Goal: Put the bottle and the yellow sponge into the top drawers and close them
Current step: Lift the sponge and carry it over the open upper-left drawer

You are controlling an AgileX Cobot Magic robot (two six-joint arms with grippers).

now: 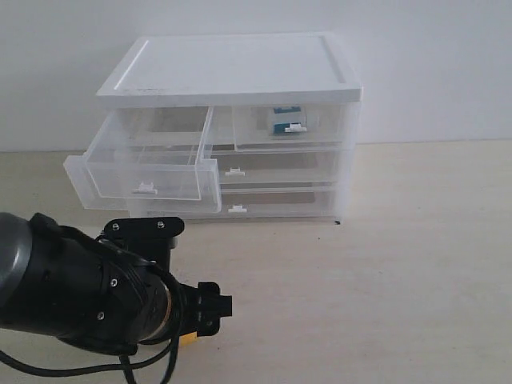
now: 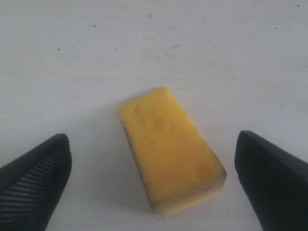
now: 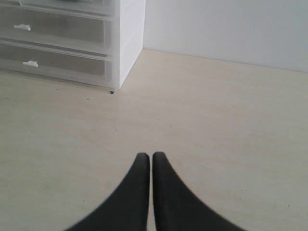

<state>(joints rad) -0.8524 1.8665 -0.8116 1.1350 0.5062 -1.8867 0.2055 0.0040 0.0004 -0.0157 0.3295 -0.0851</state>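
The sponge has my fingers low over the table beside its long sides, so they would hold it if they closed now. My left gripper should close on the yellow sponge (image 1: 189,341).
The yellow sponge (image 2: 168,147) lies flat on the table between the two wide-apart fingers (image 2: 38,178) of my open left gripper (image 2: 153,159), touching neither. In the exterior view only a sliver of the sponge (image 1: 189,341) shows under the left gripper (image 1: 204,318) at the lower left. The left top drawer (image 1: 144,164) is pulled out, and I see nothing in it. The right top drawer (image 1: 292,128) is pushed in, with the teal bottle (image 1: 286,120) behind its clear front. My right gripper (image 3: 152,157) is shut on nothing above bare table; it is outside the exterior view.
The white-topped cabinet (image 1: 232,64) stands against the wall at the back. Its two full-width clear drawers (image 1: 236,170) (image 1: 238,209) are pushed in. In the right wrist view the cabinet's corner (image 3: 130,38) is ahead of the gripper. The open drawer juts out toward the left arm.
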